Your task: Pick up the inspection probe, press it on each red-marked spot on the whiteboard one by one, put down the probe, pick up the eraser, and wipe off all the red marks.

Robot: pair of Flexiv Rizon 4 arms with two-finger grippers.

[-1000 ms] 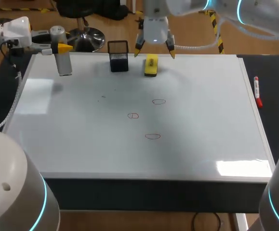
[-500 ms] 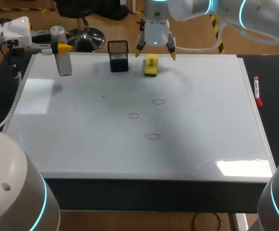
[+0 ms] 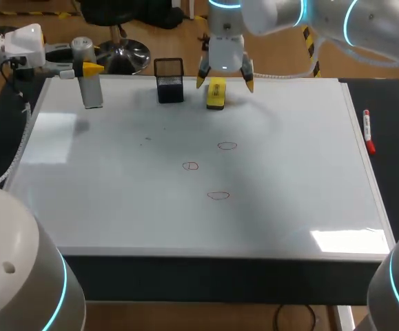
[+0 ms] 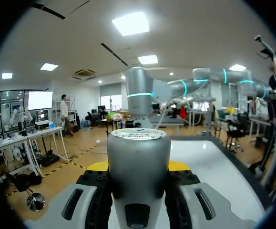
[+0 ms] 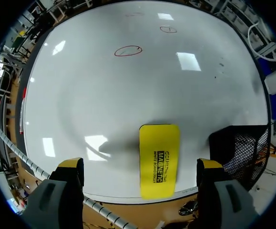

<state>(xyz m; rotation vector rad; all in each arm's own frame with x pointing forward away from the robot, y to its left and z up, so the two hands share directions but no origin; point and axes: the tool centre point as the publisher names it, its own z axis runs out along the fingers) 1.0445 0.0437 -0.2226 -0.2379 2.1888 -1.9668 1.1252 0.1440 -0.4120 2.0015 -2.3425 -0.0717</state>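
The right gripper grabs the yellow eraser (image 3: 216,94) by its long sides next, to wipe the red marks off the whiteboard.
The inspection probe (image 3: 91,85), a grey cylinder, stands upright over the whiteboard's (image 3: 116,172) back left corner. My left gripper (image 3: 87,69) is shut on it from the side. In the left wrist view the probe (image 4: 138,162) fills the space between the yellow-tipped fingers (image 4: 97,166). The yellow eraser (image 3: 216,94) lies flat at the board's back edge. My right gripper (image 3: 224,81) hangs open just above it, one finger on each side, and the right wrist view shows the eraser (image 5: 159,160) between the spread fingertips (image 5: 70,165) without contact. Three red marks (image 3: 227,145) (image 3: 190,165) (image 3: 218,195) sit mid-board.
A black mesh pen cup (image 3: 169,80) stands just left of the eraser, close beside the right gripper's finger (image 5: 238,145). A red marker (image 3: 368,131) lies on the dark mat right of the board.
My right gripper has come down and slightly forward over the eraser, still open. The left arm and the probe have not moved.
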